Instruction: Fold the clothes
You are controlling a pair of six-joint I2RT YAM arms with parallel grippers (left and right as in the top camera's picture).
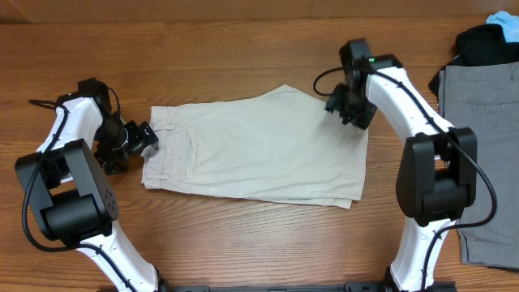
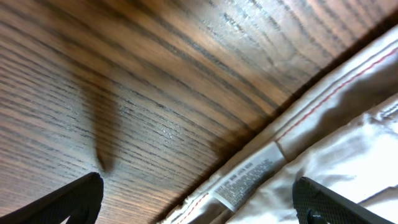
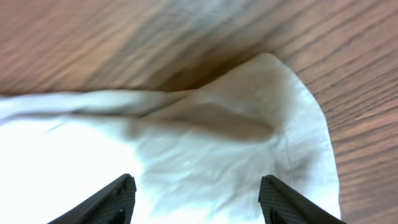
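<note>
My left gripper grabs the waistband rim (image 2: 323, 93) near the white label next, to fold the pale beige shorts' waistband toward the leg hems.
The pale beige shorts (image 1: 259, 146) lie flat and folded in half in the middle of the table, waistband to the left, leg hems to the right. My left gripper (image 1: 143, 139) is open at the waistband's left edge. In the left wrist view its fingers (image 2: 199, 202) straddle the waistband rim (image 2: 323, 93) and the small white label (image 2: 245, 180). My right gripper (image 1: 347, 109) is open over the shorts' far right corner. In the right wrist view its fingers (image 3: 199, 199) hover above the hem corner (image 3: 267, 106), holding nothing.
A grey garment (image 1: 482, 146) lies at the right edge of the table, with a black item (image 1: 485, 45) and a bit of blue cloth (image 1: 504, 23) behind it. Bare wood surrounds the shorts.
</note>
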